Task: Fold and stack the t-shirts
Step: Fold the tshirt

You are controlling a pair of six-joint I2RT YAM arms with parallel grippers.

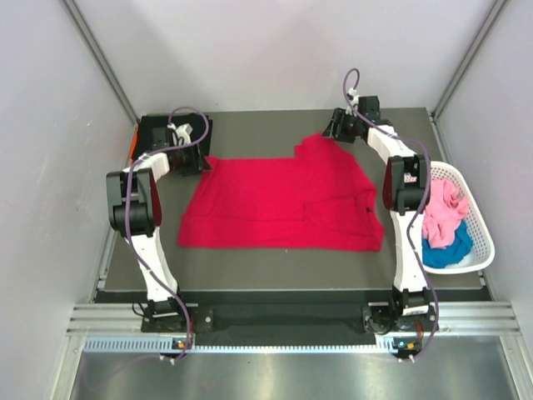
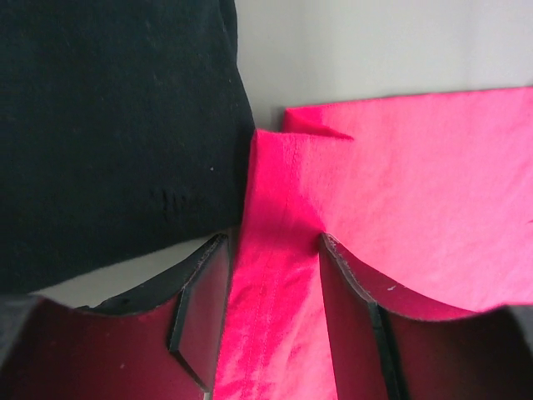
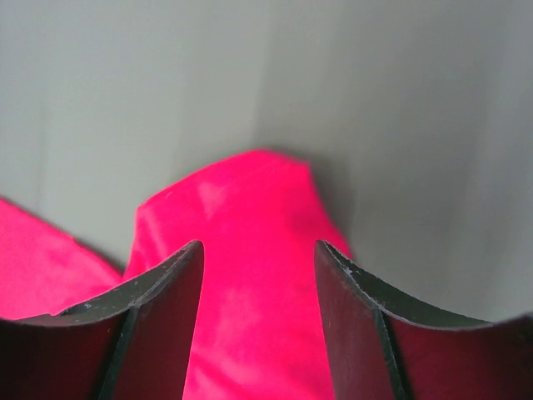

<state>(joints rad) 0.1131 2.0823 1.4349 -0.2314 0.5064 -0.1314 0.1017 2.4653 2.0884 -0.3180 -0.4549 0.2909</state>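
The red t-shirt's sleeve should be folded over the body of the t-shirt, so my right gripper needs to grab the far sleeve tip of the red t-shirt next.
A bright red t-shirt [image 1: 275,204] lies spread flat in the middle of the table. My left gripper [image 1: 200,160] is at its far left corner, jaws apart, with a hemmed red fold [image 2: 416,192] running between the fingers [image 2: 208,292]. A folded black t-shirt [image 1: 162,133] lies just beyond, also in the left wrist view [image 2: 108,125]. My right gripper [image 1: 336,132] is at the shirt's far right sleeve, jaws apart, with the red sleeve tip [image 3: 241,217] between the fingers [image 3: 175,292]. Pink [image 1: 441,208] and blue [image 1: 445,250] shirts lie in the basket.
A white lattice basket [image 1: 480,218] stands at the table's right edge. An orange sliver [image 1: 132,143] shows left of the black shirt. Grey walls close in the back and both sides. Bare table runs along the front edge.
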